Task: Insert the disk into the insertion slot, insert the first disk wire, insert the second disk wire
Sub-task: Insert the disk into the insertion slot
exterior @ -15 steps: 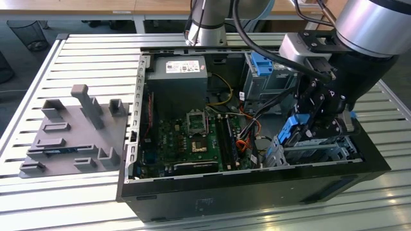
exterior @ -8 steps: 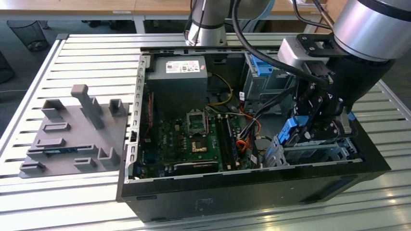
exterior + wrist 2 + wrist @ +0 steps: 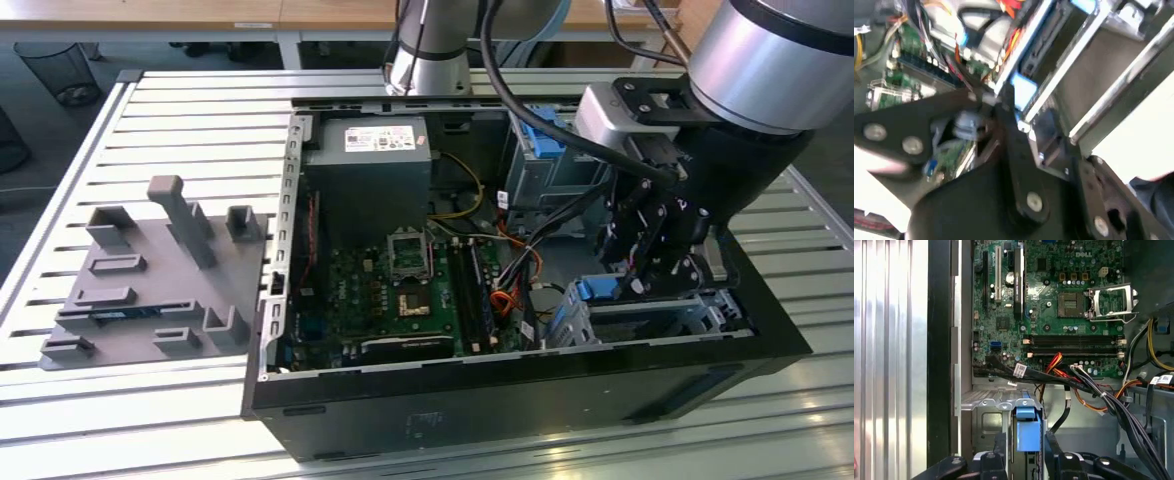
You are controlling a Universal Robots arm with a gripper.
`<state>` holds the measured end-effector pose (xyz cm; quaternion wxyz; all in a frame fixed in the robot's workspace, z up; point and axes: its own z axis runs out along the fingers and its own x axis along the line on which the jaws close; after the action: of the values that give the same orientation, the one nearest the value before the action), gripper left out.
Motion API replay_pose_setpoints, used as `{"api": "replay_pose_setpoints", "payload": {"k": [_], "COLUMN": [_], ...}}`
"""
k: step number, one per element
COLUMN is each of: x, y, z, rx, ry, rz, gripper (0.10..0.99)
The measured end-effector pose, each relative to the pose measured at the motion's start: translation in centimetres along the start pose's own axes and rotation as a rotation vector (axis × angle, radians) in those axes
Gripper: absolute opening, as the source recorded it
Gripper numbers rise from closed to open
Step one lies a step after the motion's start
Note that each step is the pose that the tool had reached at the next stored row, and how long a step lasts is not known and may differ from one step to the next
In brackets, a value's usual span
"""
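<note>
The gripper should next move up and away from the disk's blue caddy end (image 3: 597,287), since the disk already sits in the insertion slot of the silver cage (image 3: 638,322).
The disk sits edge-on in the insertion slot, and its bright blue caddy end (image 3: 1028,427) pokes out of the silver perforated cage (image 3: 986,402). My gripper (image 3: 1026,441) is open, with one black finger on each side of that blue end and a narrow gap on both sides. In the exterior view, the gripper (image 3: 654,285) hangs over the slot (image 3: 667,318) at the case's front corner on the exterior view's right, with the blue caddy (image 3: 597,289) just beside it. In the second wrist view, a black finger (image 3: 1011,130) lies next to the blue end (image 3: 1024,90).
Black, orange and red cables (image 3: 1074,385) run from the green motherboard (image 3: 1054,305) past the slot. A second grey cage with a blue latch (image 3: 541,150) stands at the back of the case. A grey fixture (image 3: 147,280) rests on the slatted table (image 3: 174,110).
</note>
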<state>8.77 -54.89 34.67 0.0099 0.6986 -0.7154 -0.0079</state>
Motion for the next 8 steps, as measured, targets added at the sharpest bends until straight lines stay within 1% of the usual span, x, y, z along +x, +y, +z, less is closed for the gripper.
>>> {"api": "replay_pose_setpoints", "payload": {"k": [2, 3, 4, 5, 6, 7, 8], "x": [0.0, 0.0, 0.0, 0.0, 0.0, 0.0, 0.0], "y": [0.0, 0.0, 0.0, 0.0, 0.0, -0.01, -0.01], "z": [0.09, 0.13, 0.17, 0.22, 0.26, 0.3, 0.34], "rx": [0.0, 0.0, 0.0, 0.0, 0.0, 0.0, 0.0], "ry": [-0.0003, -0.0002, -0.0002, -0.0002, -0.0002, -0.0002, -0.0003], "rz": [0.0, 0.0, 0.0, 0.0, 0.0, 0.0, 0.0], "gripper": [0.435, 0.42, 0.357, 0.357, 0.298, 0.298, 0.239]}}
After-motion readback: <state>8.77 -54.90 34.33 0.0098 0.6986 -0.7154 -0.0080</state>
